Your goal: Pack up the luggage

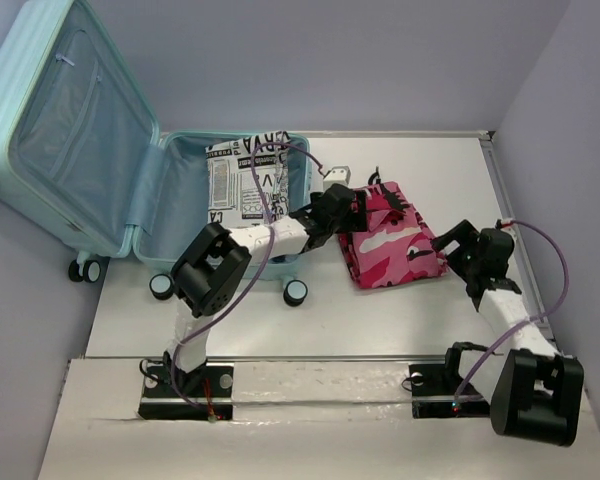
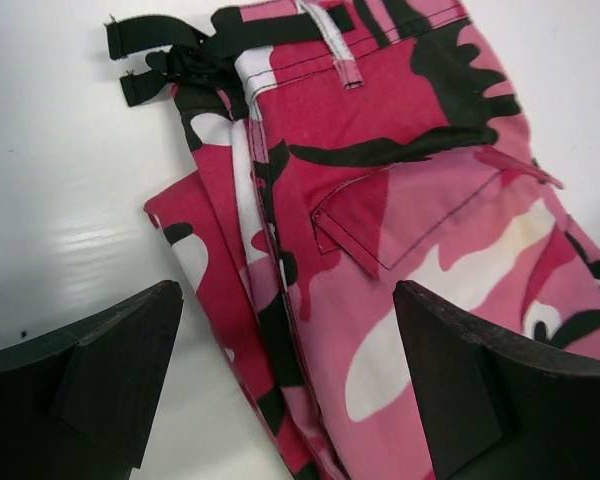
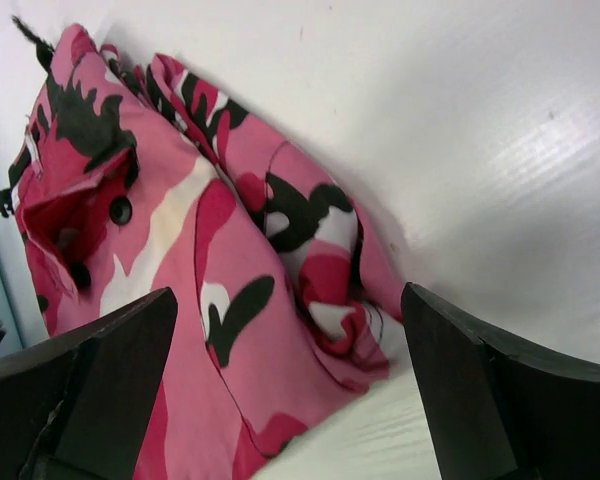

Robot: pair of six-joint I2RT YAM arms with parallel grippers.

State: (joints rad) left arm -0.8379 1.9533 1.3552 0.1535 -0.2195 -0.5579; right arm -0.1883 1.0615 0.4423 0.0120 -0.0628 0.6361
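Note:
My left gripper's fingers are still above the flat, undented cloth, so closing now would miss the fold. The fingers go down first, then close on the fold.
The pale aqua luggage (image 1: 70, 140) lies open at the left, lid tilted back. A folded black-and-white printed garment (image 1: 245, 185) lies in its lower half. Folded pink camouflage trousers (image 1: 390, 240) lie on the table to its right; they also show in the left wrist view (image 2: 400, 200) and the right wrist view (image 3: 190, 260). My left gripper (image 1: 352, 215) is open over the trousers' left edge, jaws straddling the fold (image 2: 285, 380). My right gripper (image 1: 450, 250) is open at the trousers' right corner (image 3: 290, 390).
The white table (image 1: 380, 320) ends at a raised rim on the right (image 1: 505, 200). Caster wheels (image 1: 295, 292) stick out under the suitcase's near edge. Grey walls close in behind and to the right.

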